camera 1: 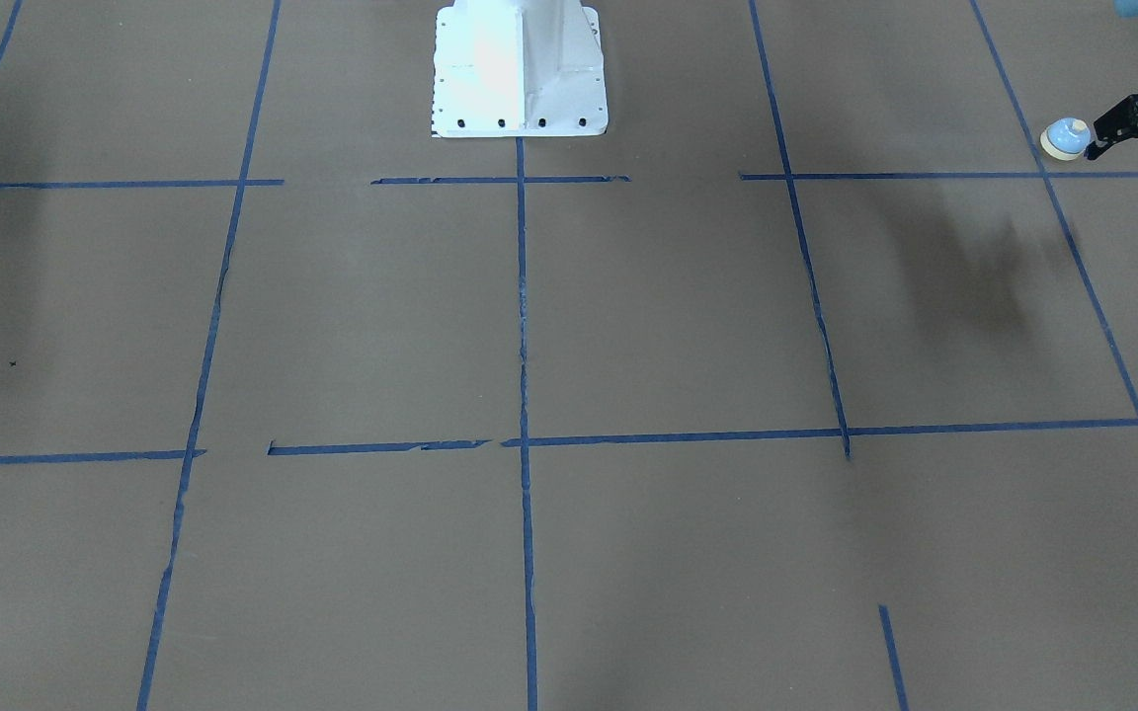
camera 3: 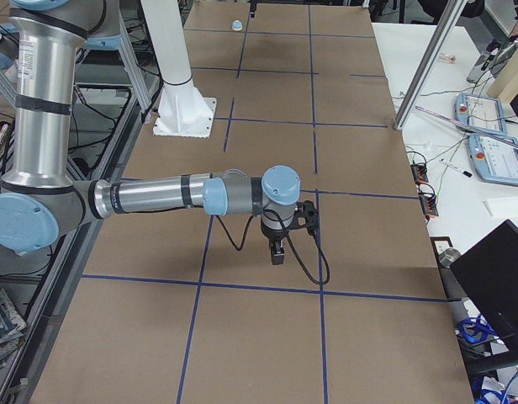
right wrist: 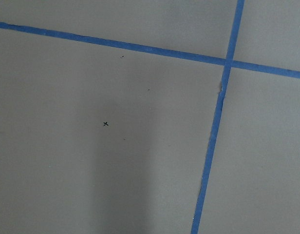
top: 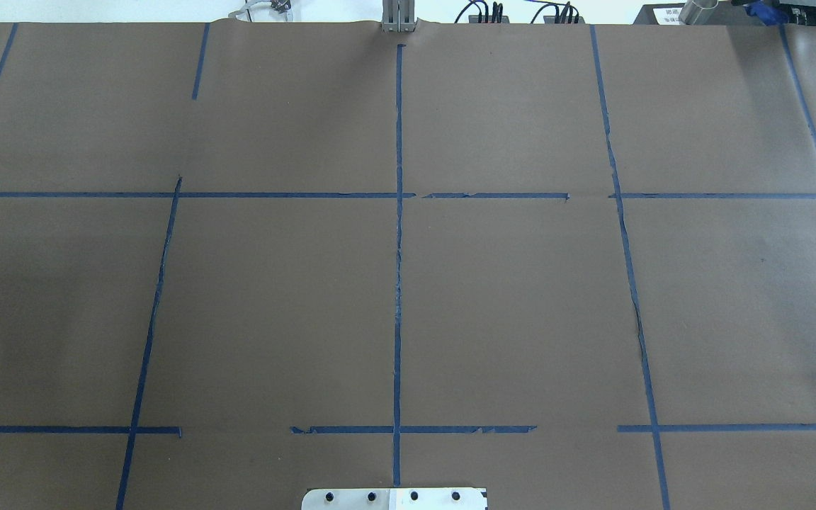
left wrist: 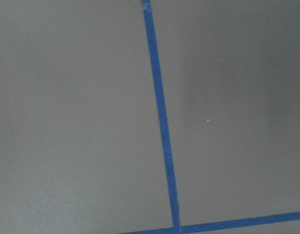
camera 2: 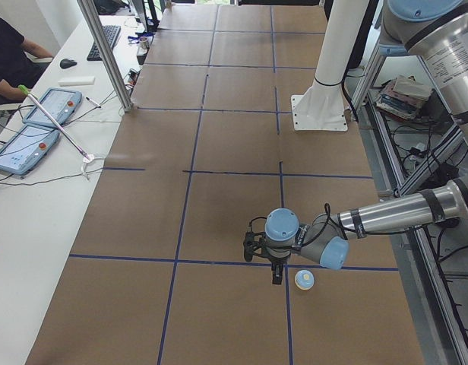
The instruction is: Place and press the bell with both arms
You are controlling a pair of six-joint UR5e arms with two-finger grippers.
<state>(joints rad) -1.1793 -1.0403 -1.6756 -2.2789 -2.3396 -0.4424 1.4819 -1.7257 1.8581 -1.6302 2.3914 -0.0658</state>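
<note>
I will next grab the bell with my left gripper by its round cream base, to carry the bell out for pressing.
The bell stands upright on the brown table near the robot's side, at the far right of the front-facing view. It also shows in the left view and, tiny, at the far end of the right view. My left gripper hovers right beside the bell, fingers spread and empty; the bell lies outside them, next to one fingertip. In the left view the left gripper points down just left of the bell. My right gripper hangs low over the table; I cannot tell whether it is open.
The white pedestal base stands at the robot's edge. Blue tape lines grid the brown paper. A small black x mark is under the right wrist. A side desk with tablets and a metal pole borders the operators' edge.
</note>
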